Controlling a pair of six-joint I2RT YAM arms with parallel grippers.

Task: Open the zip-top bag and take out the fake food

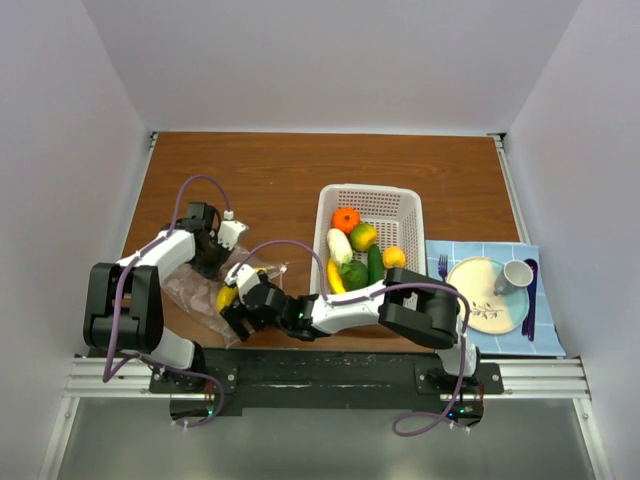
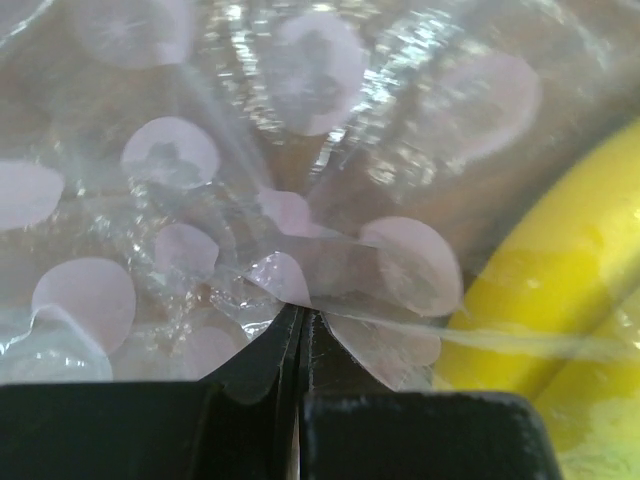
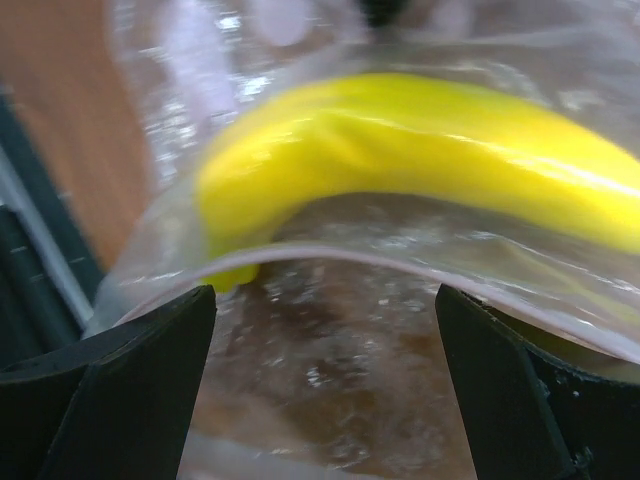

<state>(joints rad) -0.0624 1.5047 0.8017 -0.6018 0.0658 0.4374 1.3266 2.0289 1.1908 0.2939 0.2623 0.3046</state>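
Note:
The yellow banana needs to be removed lengthwise, so my right gripper needs to grab it next by its end nearest the bag's opening (image 1: 226, 299) (image 3: 240, 208), inside the bag's rim.
The clear, pink-dotted zip-top bag (image 1: 200, 288) lies at the table's front left. One yellow banana (image 1: 227, 297) is still inside it. My left gripper (image 1: 213, 250) is shut on a fold of the bag's plastic (image 2: 300, 290); the banana (image 2: 560, 290) shows to its right. My right gripper (image 1: 238, 305) is open at the bag's mouth. Its fingers (image 3: 140, 385) straddle the arched bag rim (image 3: 330, 255), with the banana (image 3: 420, 150) just beyond, inside the plastic. The other fake food lies in the white basket (image 1: 405, 215): an orange (image 1: 346, 219), a white piece (image 1: 339, 245), a cucumber (image 1: 375, 263) and others.
A cream plate (image 1: 478, 285) with a grey cup (image 1: 516, 273) and cutlery sits on a blue checked mat (image 1: 540, 335) at the front right. The right arm stretches across the table's front edge below the basket. White walls close in the table.

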